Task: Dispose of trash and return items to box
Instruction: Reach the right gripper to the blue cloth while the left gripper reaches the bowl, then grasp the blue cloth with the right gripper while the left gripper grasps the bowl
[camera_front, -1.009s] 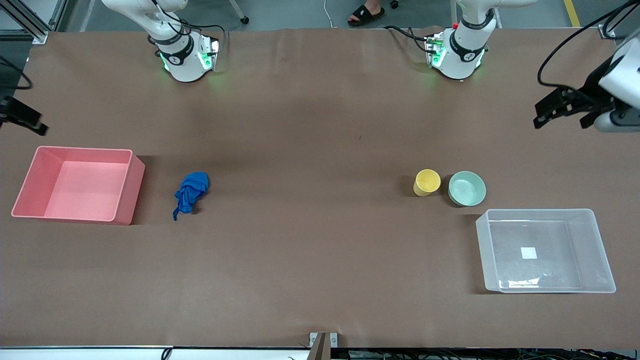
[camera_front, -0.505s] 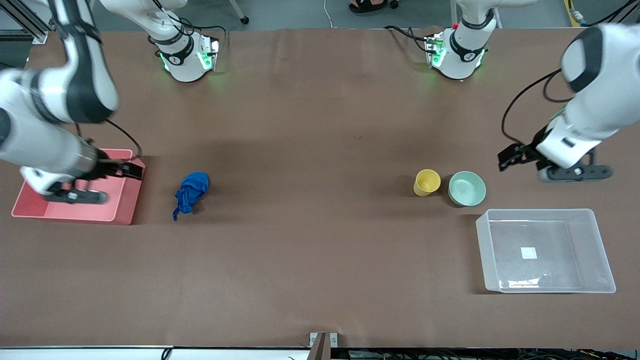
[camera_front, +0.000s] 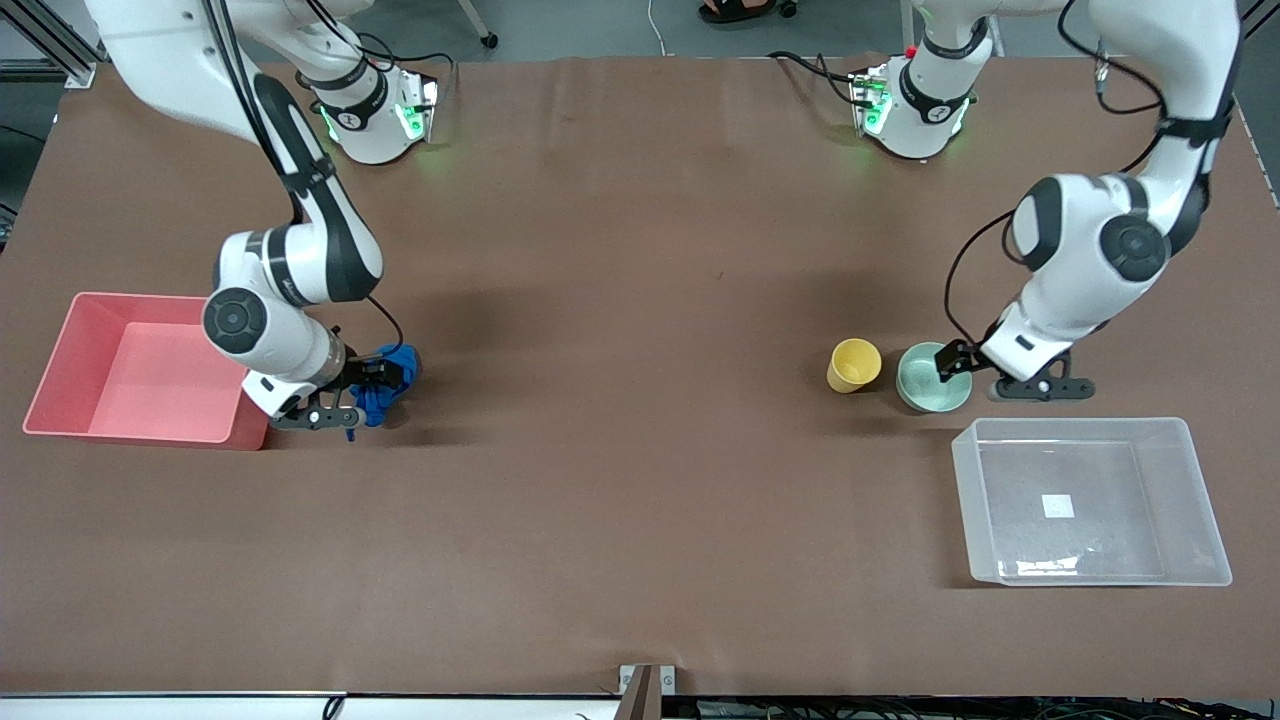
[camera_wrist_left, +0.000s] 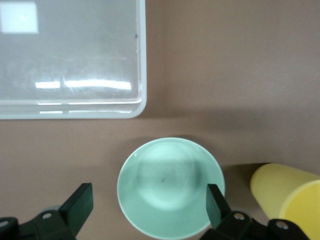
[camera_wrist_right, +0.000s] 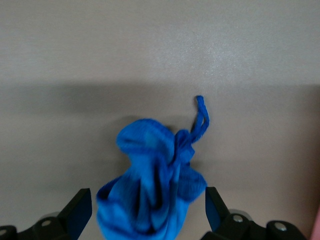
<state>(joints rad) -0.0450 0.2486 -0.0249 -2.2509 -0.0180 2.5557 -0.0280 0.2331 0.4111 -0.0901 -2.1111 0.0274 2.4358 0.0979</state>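
Observation:
I next need to pick up the blue cloth wad (camera_front: 390, 375) by its bunched folds with my right gripper, so I can dispose of it in the pink bin (camera_front: 156, 370).
The blue cloth wad (camera_front: 390, 375) lies on the table beside the pink bin. My right gripper (camera_front: 372, 388) is open and low over it. In the right wrist view the wad (camera_wrist_right: 152, 187) sits between the fingers (camera_wrist_right: 79, 210) of the gripper (camera_wrist_right: 147, 212). The mint bowl (camera_front: 925, 378) and yellow cup (camera_front: 853, 364) stand side by side. My left gripper (camera_front: 955, 372) is open over the bowl. In the left wrist view the bowl (camera_wrist_left: 170, 182) lies between the fingers (camera_wrist_left: 216, 202) of the gripper (camera_wrist_left: 147, 206), with the cup (camera_wrist_left: 287, 200) beside it. The clear box (camera_front: 1090, 500) is empty.
The pink bin (camera_front: 150, 368) stands at the right arm's end of the table, empty. The clear box's rim (camera_wrist_left: 142, 60) lies close to the bowl, nearer to the front camera. Brown table surface spreads between the cloth and the cup.
Both arms swung in from the table's ends. The right gripper came down to the blue wad. The left gripper came down over the mint bowl.

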